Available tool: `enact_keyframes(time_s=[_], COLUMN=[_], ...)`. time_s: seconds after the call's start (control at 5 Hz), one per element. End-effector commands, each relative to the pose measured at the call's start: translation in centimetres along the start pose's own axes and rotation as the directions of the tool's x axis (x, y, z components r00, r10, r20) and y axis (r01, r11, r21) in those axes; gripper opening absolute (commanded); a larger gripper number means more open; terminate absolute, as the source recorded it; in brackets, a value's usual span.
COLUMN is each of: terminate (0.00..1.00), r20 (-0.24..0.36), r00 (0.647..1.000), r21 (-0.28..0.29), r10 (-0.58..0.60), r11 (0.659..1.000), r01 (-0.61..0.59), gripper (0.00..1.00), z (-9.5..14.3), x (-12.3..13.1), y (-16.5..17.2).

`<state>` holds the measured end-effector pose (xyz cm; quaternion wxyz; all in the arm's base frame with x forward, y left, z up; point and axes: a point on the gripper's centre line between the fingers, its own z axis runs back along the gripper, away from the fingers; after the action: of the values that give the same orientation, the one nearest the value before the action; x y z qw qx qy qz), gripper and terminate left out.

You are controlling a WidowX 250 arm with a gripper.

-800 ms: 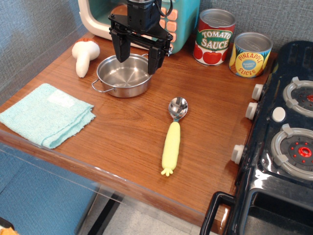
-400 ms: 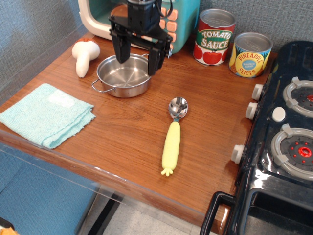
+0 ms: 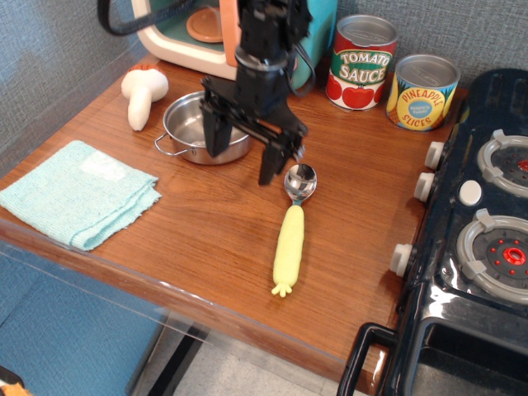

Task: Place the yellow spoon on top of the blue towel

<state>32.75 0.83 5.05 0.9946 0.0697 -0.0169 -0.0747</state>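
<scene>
The gripper grabs the yellow spoon by its pale-yellow handle (image 3: 289, 242) next, to lay the spoon on the blue towel (image 3: 78, 194).
The yellow spoon (image 3: 289, 235) lies on the wooden table (image 3: 214, 239), pale-yellow handle toward the front edge, silver bowl toward the back. The blue towel (image 3: 78, 194) lies folded at the table's front left. My gripper (image 3: 241, 153) is open and empty, fingers pointing down, hanging just left of and behind the spoon's bowl. Its right finger (image 3: 270, 161) is close to the bowl without touching it.
A steel pot (image 3: 191, 125) sits behind the gripper, partly hidden by it. A white mushroom toy (image 3: 142, 92) lies to the pot's left. Tomato sauce (image 3: 361, 62) and pineapple (image 3: 422, 91) cans stand at the back. A toy stove (image 3: 478, 231) borders the right; a toy appliance (image 3: 186, 29) stands behind.
The gripper has moved from above the pot forward, right and down toward the spoon's bowl, staying open. The spoon and towel have not moved.
</scene>
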Motion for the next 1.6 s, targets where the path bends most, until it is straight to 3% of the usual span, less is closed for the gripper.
enact_keyframes(time_s=[0.0,0.4,0.8,1.0,1.2,1.4], terminate=[0.0,0.0,0.0,0.0,0.0,0.0], r20=[0.066,0.065,0.024,0.015,0.018,0.123], r00=[0.998,0.998,0.999,0.999,0.999,0.992], r21=[-0.093,-0.129,-0.128,-0.129,-0.105,-0.054], r10=[-0.02,-0.001,0.035,0.044,0.036,-0.002], r11=[0.995,0.992,0.991,0.991,0.994,0.999], r01=[0.026,0.01,-0.031,-0.041,-0.034,0.008], gripper=[1.0,1.0,1.0,0.0,0.0,0.0], z=[0.4,0.1,-2.2,-2.6,-2.7,0.3], x=[-2.5,-3.3,-2.9,-2.8,-2.8,-3.2], y=[-4.6,-6.9,-7.1,-6.9,-6.7,-4.9])
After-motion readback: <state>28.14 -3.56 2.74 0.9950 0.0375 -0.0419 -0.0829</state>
